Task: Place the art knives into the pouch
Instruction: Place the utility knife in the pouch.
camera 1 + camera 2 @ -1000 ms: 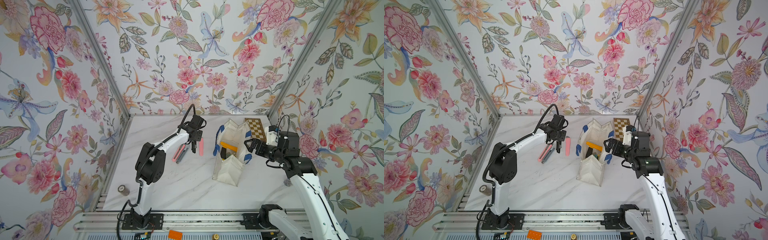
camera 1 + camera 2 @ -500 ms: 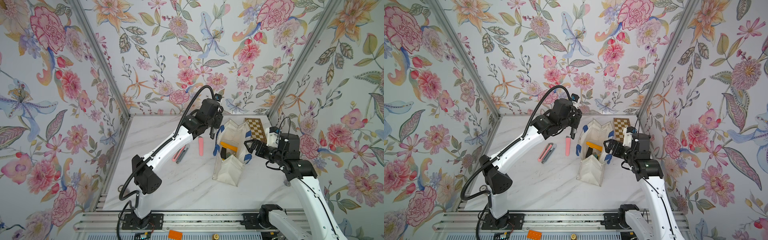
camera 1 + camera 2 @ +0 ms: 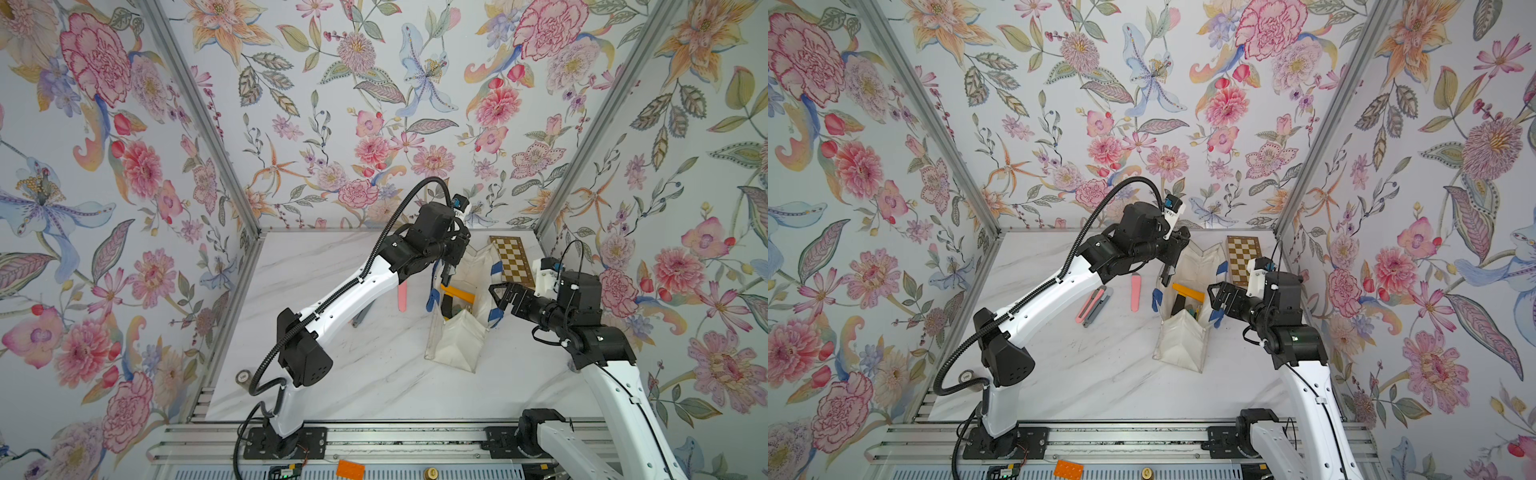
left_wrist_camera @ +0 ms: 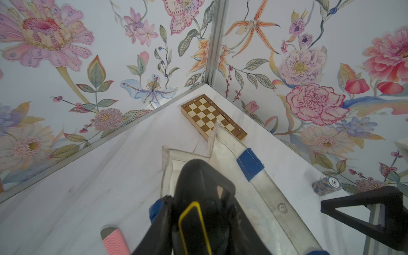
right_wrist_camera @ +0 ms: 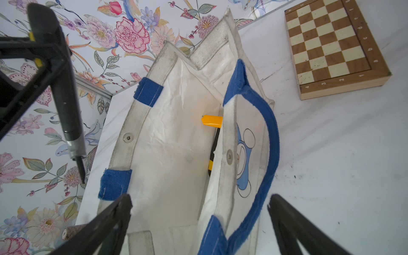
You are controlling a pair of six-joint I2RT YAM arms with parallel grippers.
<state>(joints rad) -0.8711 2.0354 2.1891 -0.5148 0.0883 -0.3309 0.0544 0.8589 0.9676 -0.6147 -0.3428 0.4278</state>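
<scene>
I should keep holding the art knife with my left gripper and lower it about 6 cm before letting go, because it would likely catch on the pouch's rim if I let go now.
The white pouch (image 3: 456, 347) (image 3: 1183, 347) stands open on the marble table, with blue straps and a blue drawing on one wall (image 5: 242, 154). My left gripper (image 3: 449, 259) (image 3: 1170, 259) (image 4: 198, 234) is shut on the art knife (image 4: 199, 194) (image 5: 67, 106), a black handle with yellow trim and a silver collar. The knife hangs tip down just above the pouch's far left rim. My right gripper (image 3: 500, 296) (image 3: 1219, 297) (image 5: 198, 220) is open wide, with the wall with the blue drawing and a blue strap (image 5: 268, 141) between its fingers. An orange thing (image 5: 212, 121) lies inside the pouch.
A brown-and-cream chessboard (image 3: 511, 259) (image 3: 1244, 259) (image 4: 212, 117) (image 5: 331, 48) lies at the back right corner. A pink cutter (image 3: 402, 297) (image 3: 1136, 293) (image 4: 114, 241) lies left of the pouch, and two more cutters (image 3: 1094, 305) lie further left. Poker chips (image 4: 327, 184) (image 3: 966, 377) sit near the edges.
My left arm has lifted from the cutters on the table and carried the art knife right, to just over the pouch's rim. The right gripper has hardly moved.
</scene>
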